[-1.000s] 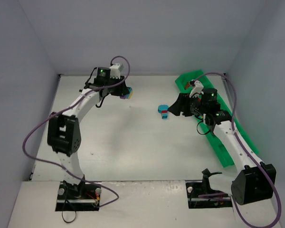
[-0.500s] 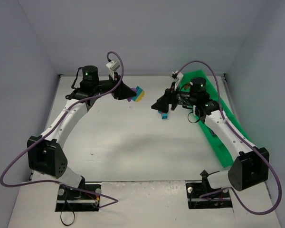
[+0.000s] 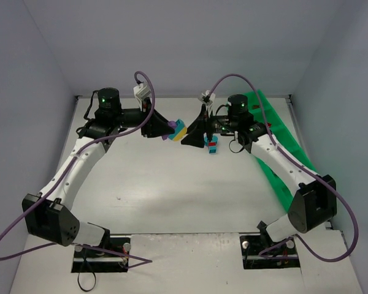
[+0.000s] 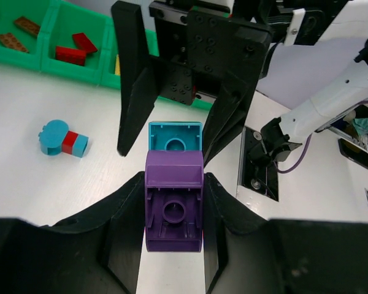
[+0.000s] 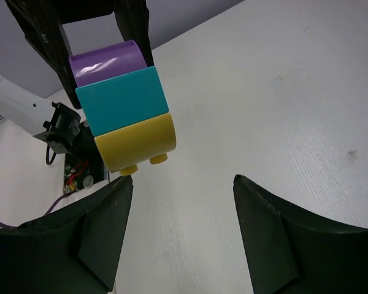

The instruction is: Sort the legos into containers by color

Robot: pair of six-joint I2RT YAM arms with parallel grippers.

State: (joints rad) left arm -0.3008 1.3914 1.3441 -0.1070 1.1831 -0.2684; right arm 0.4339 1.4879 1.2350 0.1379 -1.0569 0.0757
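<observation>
The stack should be reached by my right gripper and grabbed by its yellow end (image 3: 181, 133) (image 5: 137, 144), so teal stays free to pull the bricks apart for sorting by color.
My left gripper (image 3: 170, 127) is shut on the purple brick (image 4: 174, 211) at one end of a purple, teal and yellow stack (image 3: 178, 128), held above the table at back centre. In the left wrist view the teal brick (image 4: 175, 136) shows beyond the purple one and the yellow one is hidden. My right gripper (image 3: 194, 132) is open and faces the stack end-on. In the right wrist view the yellow brick (image 5: 138, 144) hangs just past my left fingertip (image 5: 119, 190), outside the gap. The green tray (image 3: 281, 125) lies at the right.
A small teal and red lego cluster (image 3: 211, 144) lies on the table under the right gripper; it also shows in the left wrist view (image 4: 61, 139). The tray compartments (image 4: 80, 70) hold brown bricks (image 4: 18, 33) and red bricks (image 4: 73, 49).
Both arms swung toward the table's middle. The left gripper carried the stack to the right. The right gripper moved left from the tray and now faces the stack.
</observation>
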